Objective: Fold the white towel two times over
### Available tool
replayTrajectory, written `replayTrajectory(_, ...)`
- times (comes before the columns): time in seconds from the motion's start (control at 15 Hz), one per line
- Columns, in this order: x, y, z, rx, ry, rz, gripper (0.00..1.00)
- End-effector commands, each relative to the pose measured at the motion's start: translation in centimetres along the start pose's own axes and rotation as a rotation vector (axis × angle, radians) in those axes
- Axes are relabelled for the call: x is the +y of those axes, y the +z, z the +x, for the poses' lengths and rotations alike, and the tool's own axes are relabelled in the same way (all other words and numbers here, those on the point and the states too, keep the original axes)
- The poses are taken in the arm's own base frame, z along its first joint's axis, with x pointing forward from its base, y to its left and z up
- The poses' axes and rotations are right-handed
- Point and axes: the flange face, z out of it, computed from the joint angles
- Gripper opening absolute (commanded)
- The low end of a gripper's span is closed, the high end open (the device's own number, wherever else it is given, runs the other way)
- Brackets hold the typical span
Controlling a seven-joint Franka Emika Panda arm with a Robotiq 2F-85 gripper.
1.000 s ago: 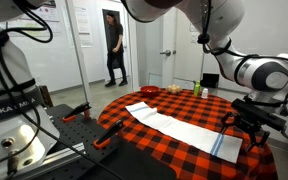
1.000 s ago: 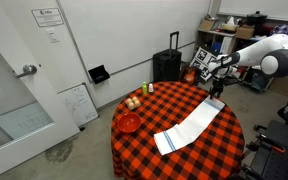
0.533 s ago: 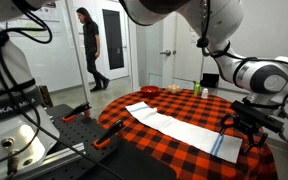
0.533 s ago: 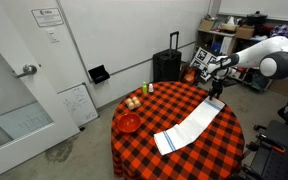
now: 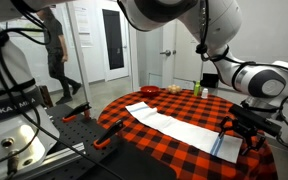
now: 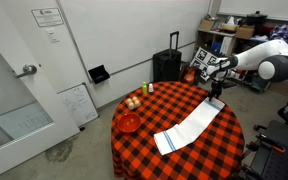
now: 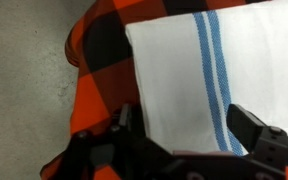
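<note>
The towel's striped end (image 5: 227, 146) (image 7: 184, 123) is between my gripper's open fingers, with one finger beside the edge of the towel's end. My gripper would hold the towel's end if it closed now, so it should close.
The white towel (image 5: 184, 128) with blue stripes near its ends lies flat as a long strip across the round table with the red and black checked cloth (image 5: 134, 135); it shows in both exterior views (image 6: 189, 127). My gripper (image 5: 246, 130) hangs just above the towel's end at the table's edge (image 6: 217, 93). In the wrist view the open fingers (image 7: 184, 135) straddle the towel's end (image 7: 184, 70) with its blue stripe, holding nothing.
A red bowl (image 6: 129, 122) and some eggs (image 6: 133, 101) sit at the table's other side, with a small green bottle (image 6: 150, 88) nearby. A black suitcase (image 6: 167, 64) stands behind the table. A person (image 5: 54, 50) walks in the background.
My gripper has barely moved over the towel's end. The person in the background has walked further to the left.
</note>
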Motion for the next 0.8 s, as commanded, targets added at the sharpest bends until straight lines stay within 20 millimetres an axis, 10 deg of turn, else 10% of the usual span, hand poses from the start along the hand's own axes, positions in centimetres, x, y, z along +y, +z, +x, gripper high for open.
replayTrajectory(0.0, 0.1, 0.3, 0.4, 0.005, -0.009, 0.017, 0.68)
replayTrajectory(0.53, -0.1, -1.0, 0.9, 0.03, -0.02, 0.005, 0.06)
replayTrajectory(0.73, -0.1, -1.7, 1.1, 0.04, -0.019, 0.003, 0.0)
